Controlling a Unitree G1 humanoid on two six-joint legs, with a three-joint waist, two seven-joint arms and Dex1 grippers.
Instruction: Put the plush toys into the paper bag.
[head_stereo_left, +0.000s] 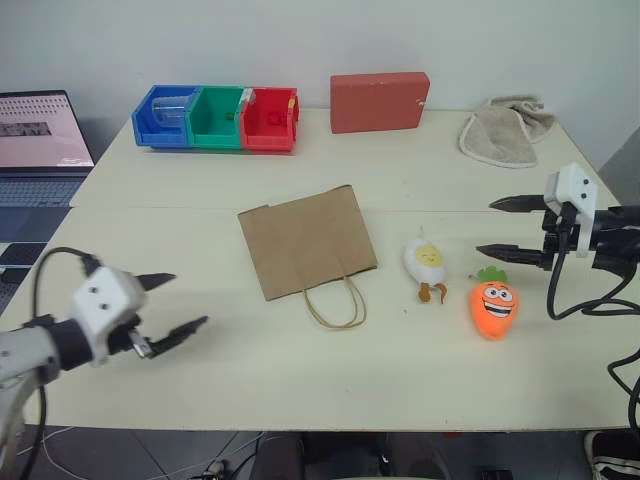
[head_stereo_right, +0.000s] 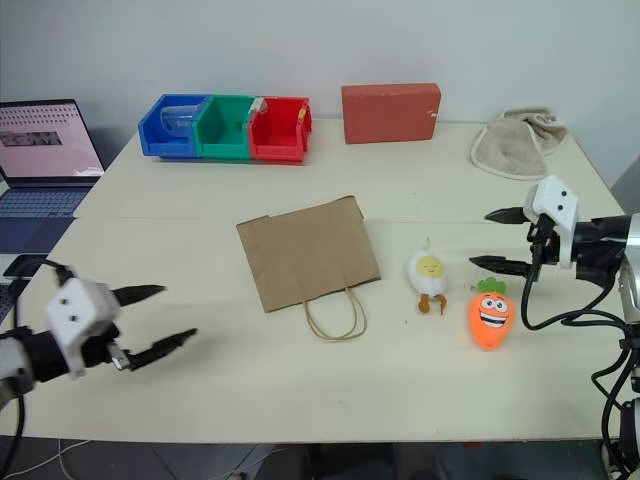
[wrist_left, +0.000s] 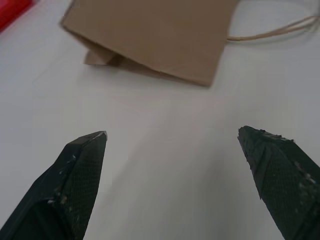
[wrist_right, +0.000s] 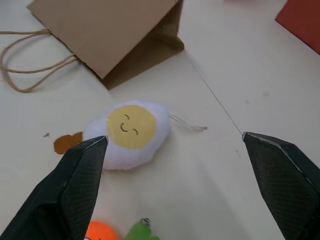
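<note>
The paper bag is lying flat on the tabletop. My left gripper needs to grab the loop handle that sticks out past the bag's edge next.
The brown paper bag lies flat in the middle of the table, its loop handles toward me. To its right lie the plush toys: a white egg with a yellow yolk face, and an orange carrot with a green top. My right gripper hovers open just right of the egg, above the carrot's top; the egg sits between its fingers in the right wrist view. My left gripper is open at the front left, pointing toward the bag, nothing between its fingers.
Blue, green and red bins stand at the back left, a red block at the back centre, a beige towel at the back right. A laptop sits off the table's left side.
</note>
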